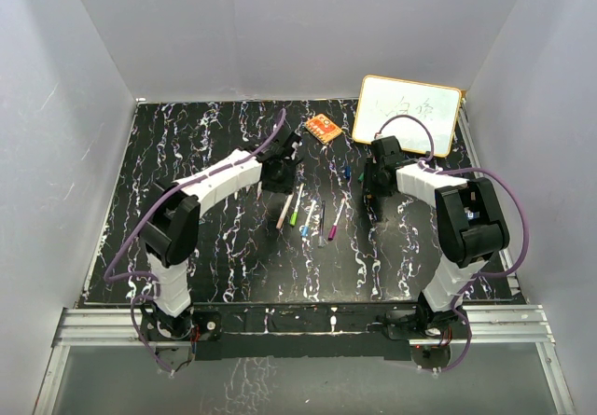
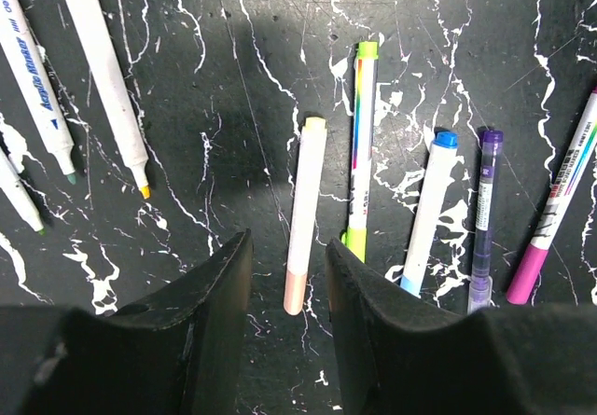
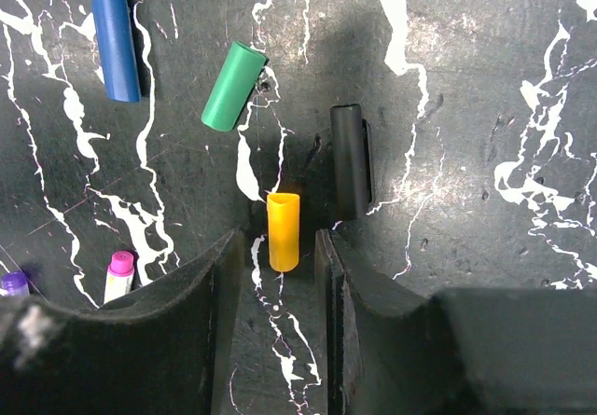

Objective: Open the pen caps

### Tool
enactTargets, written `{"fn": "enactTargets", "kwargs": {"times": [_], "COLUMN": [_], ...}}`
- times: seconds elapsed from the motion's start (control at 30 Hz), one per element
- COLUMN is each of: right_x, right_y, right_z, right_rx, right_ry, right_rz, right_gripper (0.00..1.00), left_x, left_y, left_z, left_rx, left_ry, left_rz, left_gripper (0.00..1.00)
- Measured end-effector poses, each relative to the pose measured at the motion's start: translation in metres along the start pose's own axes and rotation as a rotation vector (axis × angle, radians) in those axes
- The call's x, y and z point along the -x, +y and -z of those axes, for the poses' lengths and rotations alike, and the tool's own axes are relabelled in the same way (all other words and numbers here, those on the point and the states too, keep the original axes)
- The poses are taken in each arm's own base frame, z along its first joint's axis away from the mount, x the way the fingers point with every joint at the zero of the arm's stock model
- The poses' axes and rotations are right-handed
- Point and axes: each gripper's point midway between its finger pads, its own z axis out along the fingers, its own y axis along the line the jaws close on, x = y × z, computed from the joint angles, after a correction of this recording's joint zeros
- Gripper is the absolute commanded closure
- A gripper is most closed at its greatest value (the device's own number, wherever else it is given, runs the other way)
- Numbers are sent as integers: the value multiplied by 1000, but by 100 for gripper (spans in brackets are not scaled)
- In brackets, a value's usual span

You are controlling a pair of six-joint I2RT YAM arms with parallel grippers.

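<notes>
My left gripper's fingers still hover above the white marker in the left wrist view, so it is too early to close; lowering comes next.
In the left wrist view my left gripper [image 2: 287, 245] is open, its fingers either side of the peach-capped end of a white marker [image 2: 305, 191] lying on the table, not touching it. Beside it lie capped markers: lime green [image 2: 361, 145], blue [image 2: 429, 210], purple [image 2: 486, 210] and magenta [image 2: 556, 219]. In the right wrist view my right gripper [image 3: 277, 247] is open, with a loose yellow-orange cap [image 3: 284, 224] lying between its fingertips. Loose black [image 3: 350, 160], green [image 3: 233, 86] and blue [image 3: 116, 35] caps lie beyond it.
Three uncapped white markers [image 2: 107, 70] lie at the upper left of the left wrist view. The top view shows an orange eraser block [image 1: 323, 129] and a small whiteboard [image 1: 408, 112] at the back, and grey walls around the black marbled table [image 1: 187, 154].
</notes>
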Motion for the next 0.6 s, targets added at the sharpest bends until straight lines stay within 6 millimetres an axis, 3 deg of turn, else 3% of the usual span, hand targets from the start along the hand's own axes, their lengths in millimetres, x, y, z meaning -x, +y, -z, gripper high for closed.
{"fn": "enactTargets", "kwargs": {"times": [0.33,0.47,0.6], "right_x": [1,1,2], "right_y": [3,3,3], "right_z": [1,2,6], "right_rx": [14,14,15], "right_ry": [-2,-1,-5], "right_rz": [1,2,1], "right_gripper": [58,58,58], "left_x": [-22,-38,-40], "left_y": [-14,-12,-11], "left_z": [-16,-24,-26], "left_rx": [5,16,16], "left_ry": [53,86,88], "left_rz": [-57,-73,-77], "left_gripper": [58,58,58]}}
